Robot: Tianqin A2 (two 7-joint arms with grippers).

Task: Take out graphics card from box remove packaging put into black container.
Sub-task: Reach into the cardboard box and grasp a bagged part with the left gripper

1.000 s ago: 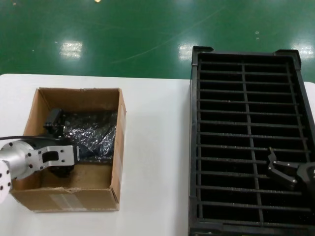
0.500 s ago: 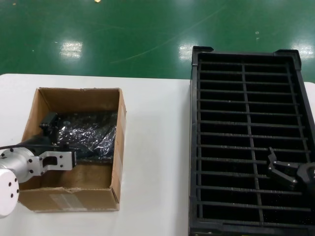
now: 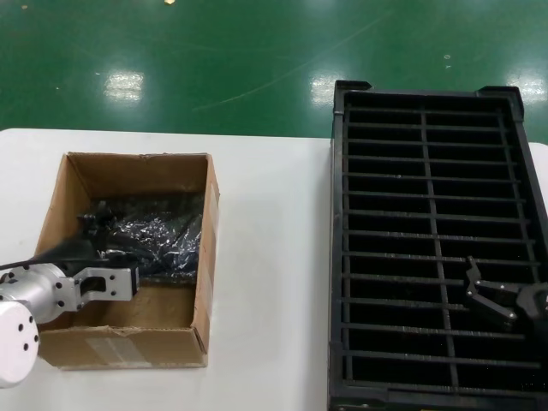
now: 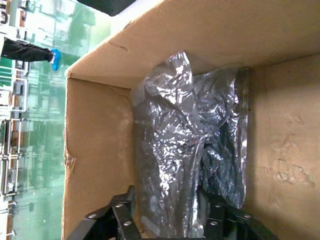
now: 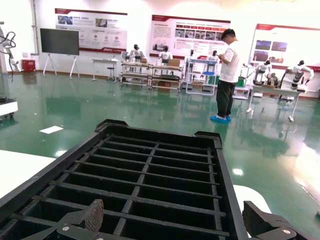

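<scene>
Next, my left gripper pinches the packaging by its thin raised edge (image 4: 172, 220), since the packaging lies flat and crinkled in the box.
The brown cardboard box (image 3: 204, 282) stands on the left of the table. The crinkled grey-silver packaging (image 3: 158, 235) lies flat in it. The graphics card is inside the bag; only a dark shape shows through the plastic in the left wrist view. My left gripper (image 3: 96, 238) is down inside the box, closing, with its fingers on either side of the near end of the packaging (image 4: 185, 150). The left gripper (image 4: 167, 220) has not closed on the bag. My right gripper (image 3: 492, 300) hovers open and empty over the near right part of the black container (image 3: 338, 214).
The white table (image 3: 274, 257) separates the box from the container. The box walls (image 4: 95, 140) stand close round the left fingers. The container's slot ribs (image 5: 150, 175) run below the right gripper (image 5: 175, 220). Green floor lies beyond the table's far edge.
My left arm has drawn back toward the near left, and its fingers have sunk lower in the box, over the bag's near end. The right arm has not moved.
</scene>
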